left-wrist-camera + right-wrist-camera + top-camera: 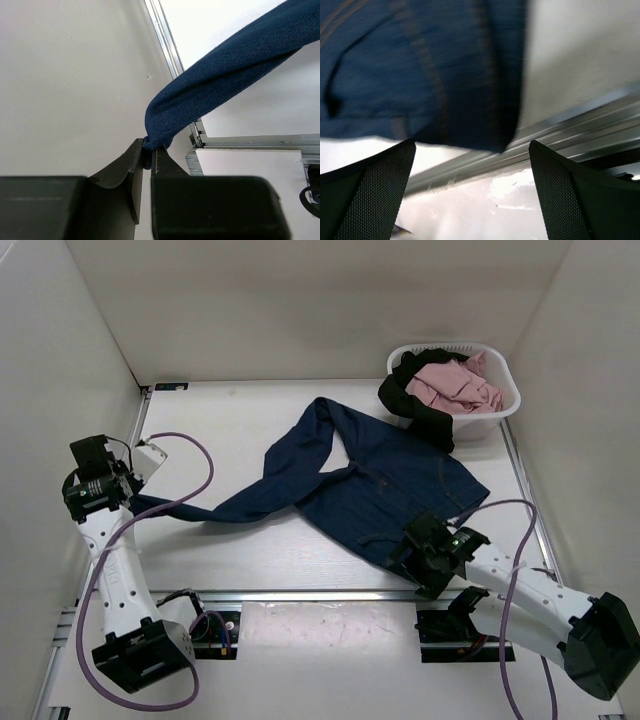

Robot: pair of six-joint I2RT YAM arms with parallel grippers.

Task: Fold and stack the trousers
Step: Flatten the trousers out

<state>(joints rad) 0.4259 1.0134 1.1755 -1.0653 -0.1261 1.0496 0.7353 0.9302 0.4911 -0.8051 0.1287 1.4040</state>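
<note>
Next, my right gripper grabs the dark navy denim trousers (385, 490) by the near corner of their waist end to straighten them for folding.
The dark navy denim trousers (385, 490) lie spread on the white table, one leg stretched out to the left. My left gripper (128, 496) is shut on the end of that leg; in the left wrist view the cloth (220, 85) runs taut from the pinched fingertips (148, 153). My right gripper (412, 558) is open over the near edge of the trousers' waist end. In the right wrist view the navy cloth (420, 70) hangs just beyond the spread, empty fingers (470, 200). The black trousers (412, 405) hang over the basket's left rim.
A white laundry basket (508, 405) stands at the back right with a pink garment (455, 385) in it. The metal rail (300, 595) runs along the table's near edge, also seen in the right wrist view (570, 130). White walls enclose the table.
</note>
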